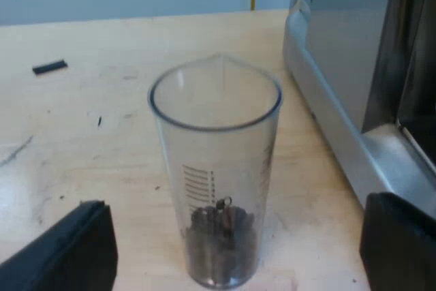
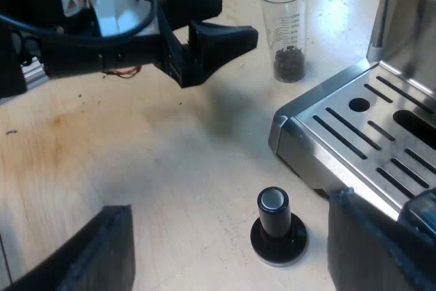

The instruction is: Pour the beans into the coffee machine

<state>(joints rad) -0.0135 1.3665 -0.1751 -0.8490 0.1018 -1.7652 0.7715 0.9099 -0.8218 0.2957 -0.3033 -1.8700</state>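
Observation:
My left gripper needs to pour the beans over the spout (image 1: 222,59), so next it should grab the upper part of the glass's side below its rim (image 1: 216,151).
A clear measuring glass (image 1: 215,168) stands upright on the wooden table with a small heap of coffee beans (image 1: 221,226) at its bottom. My left gripper (image 1: 238,209) is open, one black finger on each side of the glass and short of it, touching nothing. In the right wrist view the left gripper (image 2: 238,17) hovers close to the same measuring glass (image 2: 286,28). Beside the glass stands the espresso machine (image 1: 354,66). My right gripper (image 2: 230,206) is open and holds nothing, low over the table near the tamper.
A tamper with a black knob (image 2: 276,226) stands on the table by the corner of the machine's slotted metal drip tray (image 2: 361,134). A small black strip (image 1: 50,67) lies on the wood beyond the glass.

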